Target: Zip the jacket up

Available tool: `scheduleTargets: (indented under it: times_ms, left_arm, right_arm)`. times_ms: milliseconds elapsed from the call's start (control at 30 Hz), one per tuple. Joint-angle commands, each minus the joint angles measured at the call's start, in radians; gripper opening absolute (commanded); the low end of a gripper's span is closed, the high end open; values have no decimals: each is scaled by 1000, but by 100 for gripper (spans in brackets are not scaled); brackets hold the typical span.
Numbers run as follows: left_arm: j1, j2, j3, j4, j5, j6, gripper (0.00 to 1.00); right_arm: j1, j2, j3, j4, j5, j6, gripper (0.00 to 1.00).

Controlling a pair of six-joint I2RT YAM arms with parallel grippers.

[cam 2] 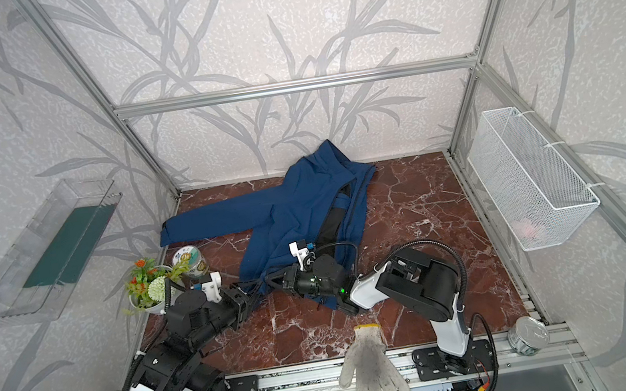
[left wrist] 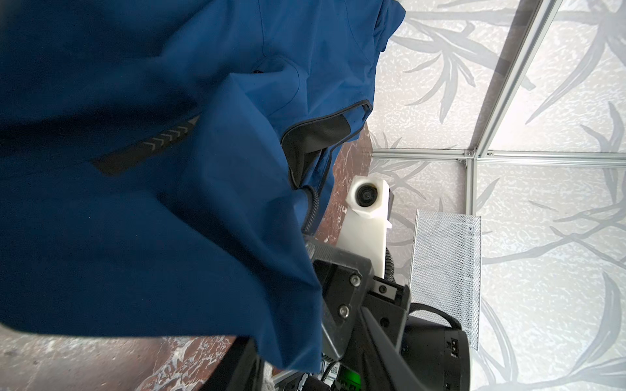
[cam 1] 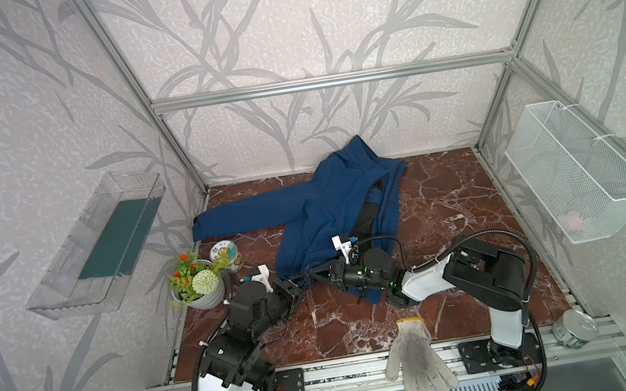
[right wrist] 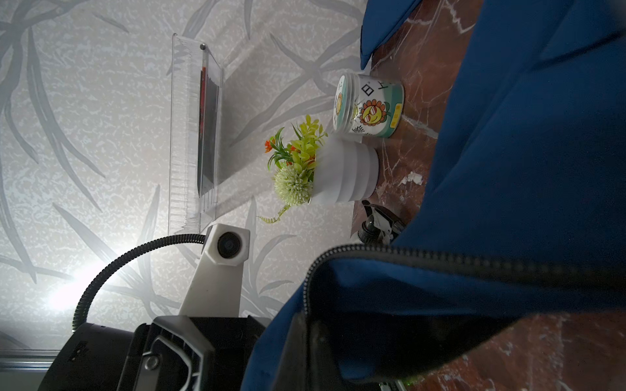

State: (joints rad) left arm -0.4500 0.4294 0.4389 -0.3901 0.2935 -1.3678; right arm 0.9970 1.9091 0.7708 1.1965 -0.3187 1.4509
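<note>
The jacket needs to be zipped up, so my left gripper will next pinch the front hem corner (cam 1: 306,280) (left wrist: 294,348) beside the zipper edge and leave the zipper's teeth free.
The navy-blue jacket (cam 1: 318,212) (cam 2: 288,208) lies crumpled on the marble table, one sleeve stretched left, its front open with black lining showing. Both grippers meet at its near hem. In the left wrist view my left gripper (left wrist: 305,338) is open, and a corner of blue jacket (left wrist: 169,203) hangs between its spread fingers. It shows in both top views as the left gripper (cam 1: 304,281) (cam 2: 256,291). My right gripper (cam 1: 321,274) (cam 2: 273,281) (right wrist: 315,325) is shut on the jacket's front edge, where the black zipper teeth (right wrist: 440,259) run past its finger.
A white flower pot (cam 1: 200,284) and a printed jar (cam 1: 226,255) stand left of the jacket. A grey-white glove (cam 1: 416,362) hangs over the front rail, a tin can (cam 1: 575,327) sits front right. A wire basket (cam 1: 576,169) and a clear shelf (cam 1: 96,245) hang on the side walls.
</note>
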Motion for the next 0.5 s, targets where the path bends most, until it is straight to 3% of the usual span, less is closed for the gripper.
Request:
scheduleTargets:
  times_ms: [0,467]
  left_arm:
    - [-2,2,12,-7,10,10,46]
    - [-3,32,13,-29,21,35,47]
  right_arm:
    - [5,-6,27,-17,-24,-4,0]
    - [-5,-40,54,-114,-64,-29,0]
